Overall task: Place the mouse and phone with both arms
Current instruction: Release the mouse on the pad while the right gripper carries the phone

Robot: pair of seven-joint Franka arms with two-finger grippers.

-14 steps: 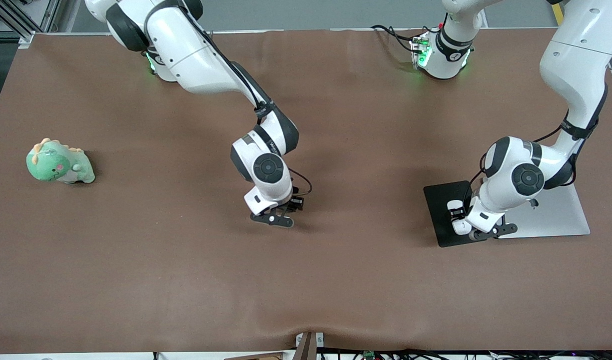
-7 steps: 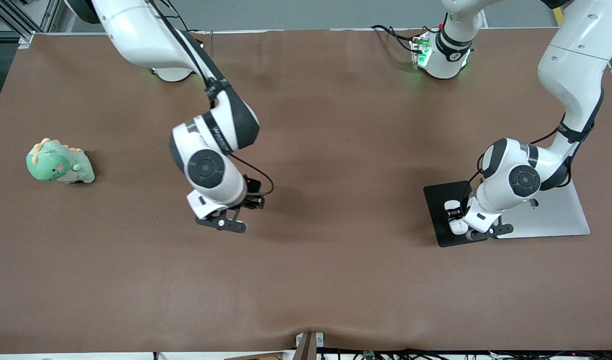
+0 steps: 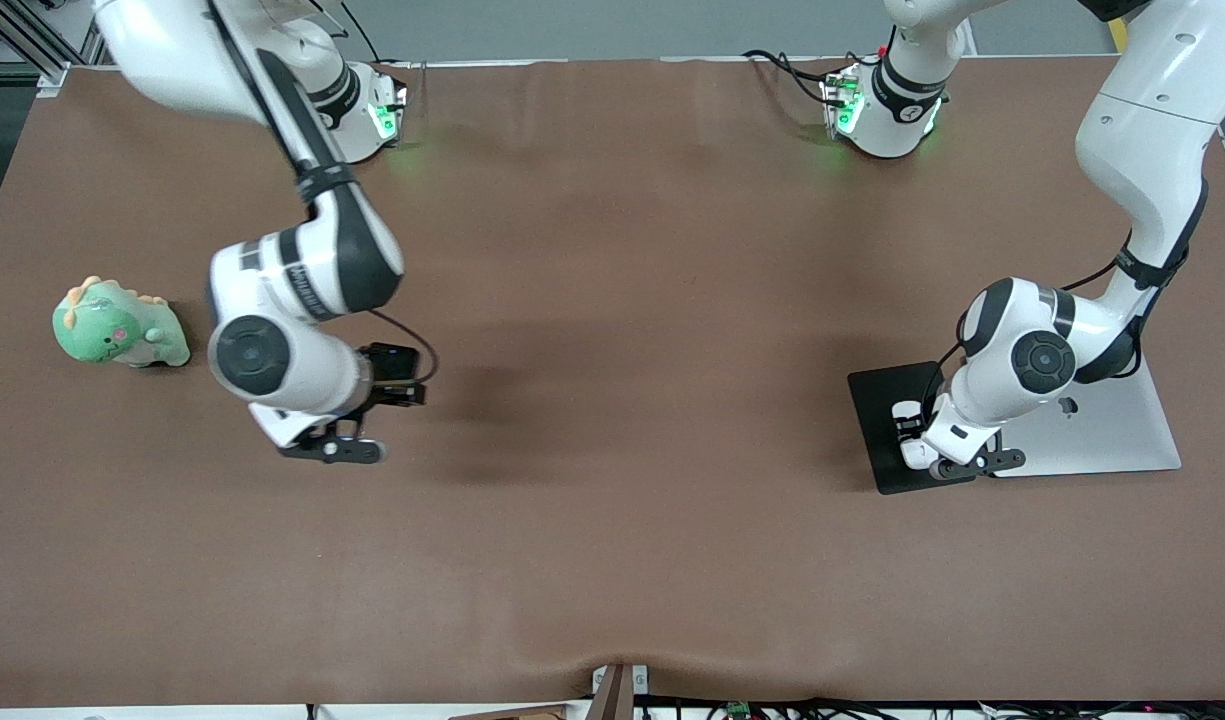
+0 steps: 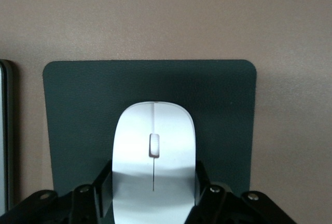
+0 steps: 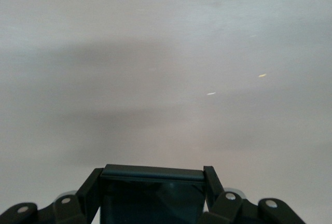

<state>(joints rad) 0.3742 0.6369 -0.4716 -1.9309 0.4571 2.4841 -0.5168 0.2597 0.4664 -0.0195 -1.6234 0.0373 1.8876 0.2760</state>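
The white mouse's base (image 3: 916, 454) sits low on the dark mouse pad (image 3: 884, 468) and would stay resting there if I opened now. It is time for my left gripper to release the mouse.
The white mouse (image 4: 154, 151) sits between the black fingers (image 4: 104, 193) of my left gripper (image 4: 154, 171), which is shut on it. It is held over the dark mouse pad (image 4: 223, 110). In the front view the left gripper (image 3: 922, 440) is low over the pad (image 3: 877, 400), and part of the mouse (image 3: 913, 456) shows beside it. My right gripper (image 5: 153, 175) is shut on the black phone (image 5: 153, 195), over bare brown table. In the front view the right gripper (image 3: 334, 440) hangs beside the green toy, and the phone is hidden under the hand.
A green dinosaur plush toy (image 3: 119, 324) lies toward the right arm's end of the table. A closed silver laptop (image 3: 1102, 425) lies beside the mouse pad, toward the left arm's end. Brown cloth covers the table.
My right arm has swung with the phone from the table's middle toward the right arm's end, close to the green toy. The left gripper with the mouse has barely shifted over the pad.
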